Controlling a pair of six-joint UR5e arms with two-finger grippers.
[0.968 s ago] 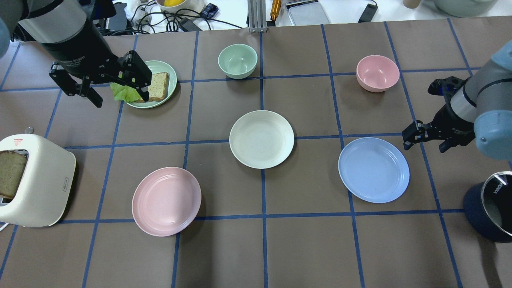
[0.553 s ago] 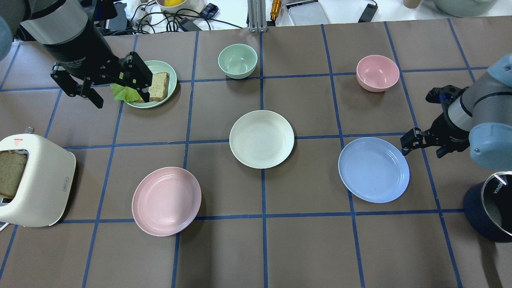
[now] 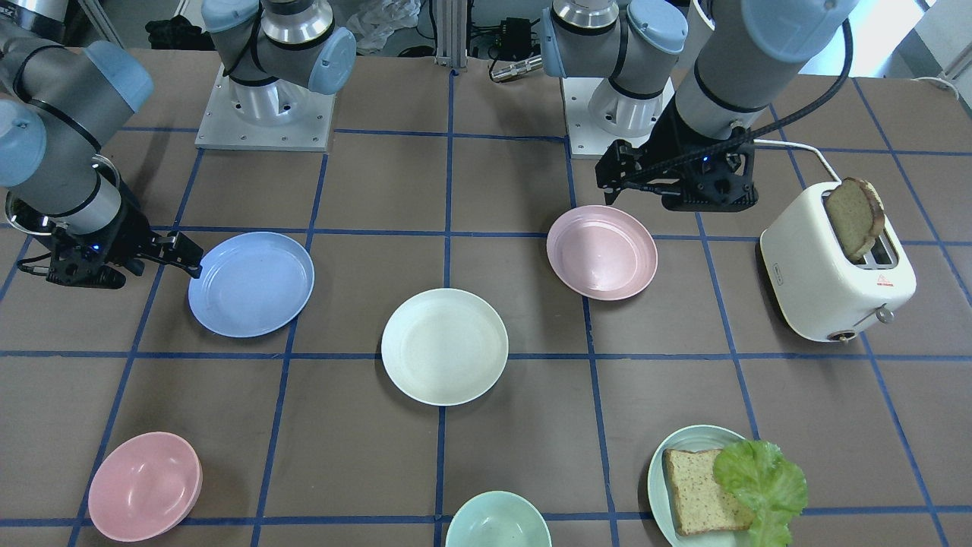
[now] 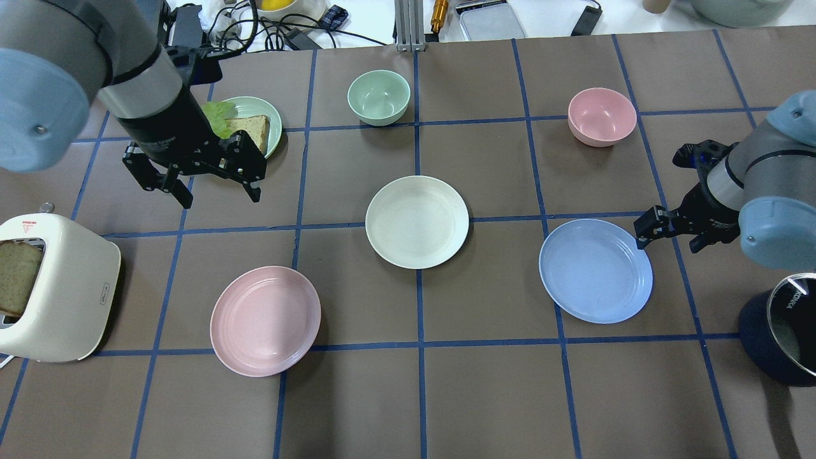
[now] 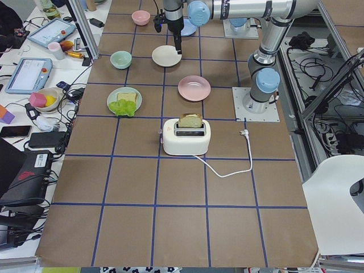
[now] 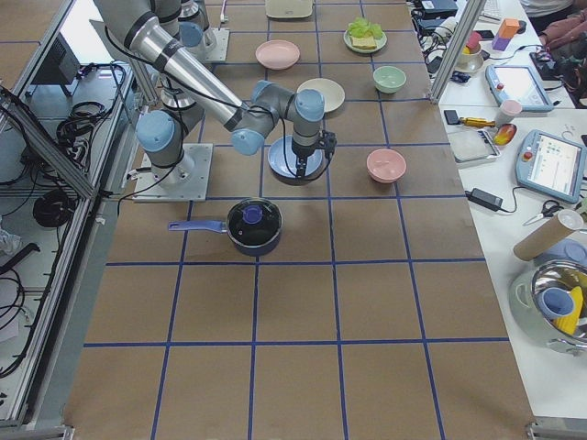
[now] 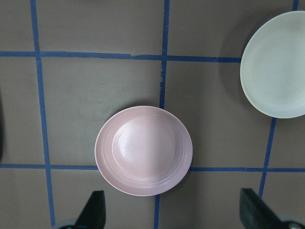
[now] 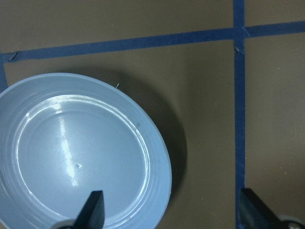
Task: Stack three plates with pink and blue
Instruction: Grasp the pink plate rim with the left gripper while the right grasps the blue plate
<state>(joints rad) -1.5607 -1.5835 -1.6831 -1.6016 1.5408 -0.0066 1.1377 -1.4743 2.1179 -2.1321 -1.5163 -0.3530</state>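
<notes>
The blue plate's flat round side spreads wider than the robot's open fingers, so the right gripper next needs to grab the plate by its thin raised rim (image 3: 202, 267) (image 8: 170, 183).
The pale pink plate (image 4: 266, 320) lies front left, the cream-white plate (image 4: 417, 221) in the middle and the light blue plate (image 4: 595, 270) to the right, all apart and flat on the table. My left gripper (image 4: 220, 196) is open and empty, high above the table behind the pink plate; its wrist view looks down on the pink plate (image 7: 143, 150) and the cream plate (image 7: 276, 67). My right gripper (image 4: 669, 239) is open and low, straddling the blue plate's far right rim (image 8: 162, 157), one finger over the plate and one outside it.
A cream toaster (image 4: 57, 287) with a bread slice stands at the left edge. A pale green plate (image 4: 271, 127) with bread and lettuce, a green bowl (image 4: 378, 95) and a pink bowl (image 4: 602, 116) stand at the back. A dark lidded pot (image 4: 781, 328) stands front right.
My left gripper has moved down, nearer the pink plate. My right gripper has shifted a little closer to the blue plate's rim.
</notes>
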